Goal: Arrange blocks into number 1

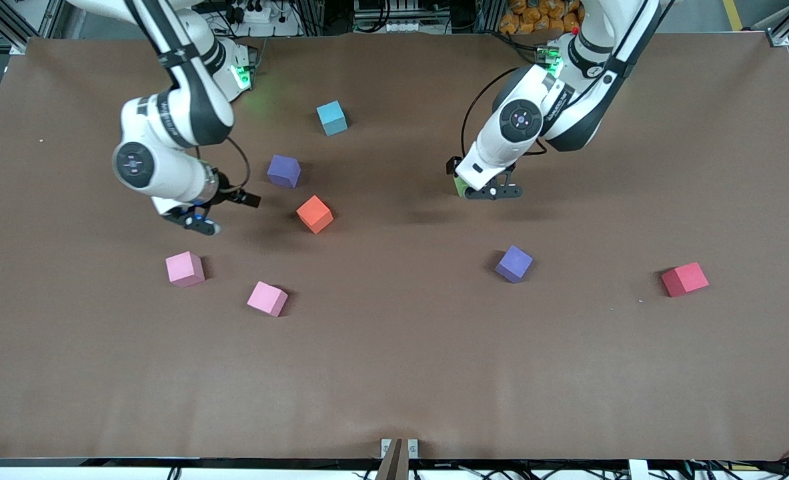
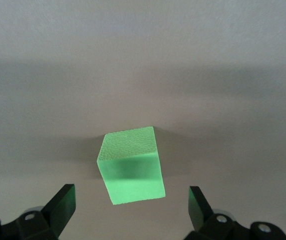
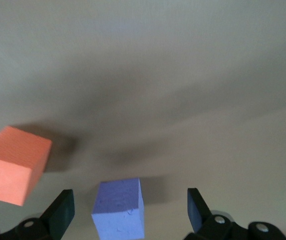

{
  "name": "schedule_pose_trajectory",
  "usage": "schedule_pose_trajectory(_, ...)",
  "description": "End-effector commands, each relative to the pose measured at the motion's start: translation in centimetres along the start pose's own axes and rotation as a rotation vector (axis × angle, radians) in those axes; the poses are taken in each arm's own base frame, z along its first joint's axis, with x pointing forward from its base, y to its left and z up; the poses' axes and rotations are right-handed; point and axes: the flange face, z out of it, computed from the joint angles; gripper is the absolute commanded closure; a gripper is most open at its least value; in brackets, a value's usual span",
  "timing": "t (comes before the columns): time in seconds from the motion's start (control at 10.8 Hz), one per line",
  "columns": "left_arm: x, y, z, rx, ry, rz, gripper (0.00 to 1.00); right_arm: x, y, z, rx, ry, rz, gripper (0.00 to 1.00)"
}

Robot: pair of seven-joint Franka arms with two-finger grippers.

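The purple block should go beside the green block (image 1: pixel 459 185) for the digit, so my right gripper should pick it up next by its opposite sides.
My left gripper (image 1: pixel 494 192) hangs low over the green block (image 1: pixel 459 185), which the hand mostly hides in the front view. In the left wrist view the green block (image 2: pixel 131 165) lies on the table, just ahead of the gap of the open left gripper (image 2: pixel 131 205), untouched. My right gripper (image 1: pixel 201 223) is open near a purple block (image 1: pixel 283 171) and the orange block (image 1: pixel 314 214). The right wrist view shows that purple block (image 3: pixel 119 209) between the spread fingers (image 3: pixel 63 207) without contact, and the orange block (image 3: pixel 14 164) beside it.
A light blue block (image 1: pixel 331 118) lies toward the robots' bases. Two pink blocks (image 1: pixel 185 269) (image 1: pixel 267 298) sit nearer the front camera, below the right gripper. A second purple block (image 1: pixel 513 263) and a red block (image 1: pixel 684 279) lie toward the left arm's end.
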Motion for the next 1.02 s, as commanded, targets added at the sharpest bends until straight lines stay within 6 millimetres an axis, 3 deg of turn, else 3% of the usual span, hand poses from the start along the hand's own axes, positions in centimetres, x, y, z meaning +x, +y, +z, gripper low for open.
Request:
schedule_pose_trajectory(0.0,-0.4,0.7,1.8,-0.013,-0.021,-0.031,0.00,-1.4,-0.5,2.5,-0.026,-0.042,0.002,0.00)
schedule_pose_trajectory(0.47,-0.6,0.8,4.6,0.011,-0.058,-0.021,0.00,-4.0,-4.1,6.4,-0.018,-0.122,-0.043,0.00)
schedule_pose_trajectory(0.93,0.3,-0.2,6.2,0.027,-0.068,-0.025,0.00,-4.8,-3.7,8.5,-0.037,-0.160,-0.136,0.00)
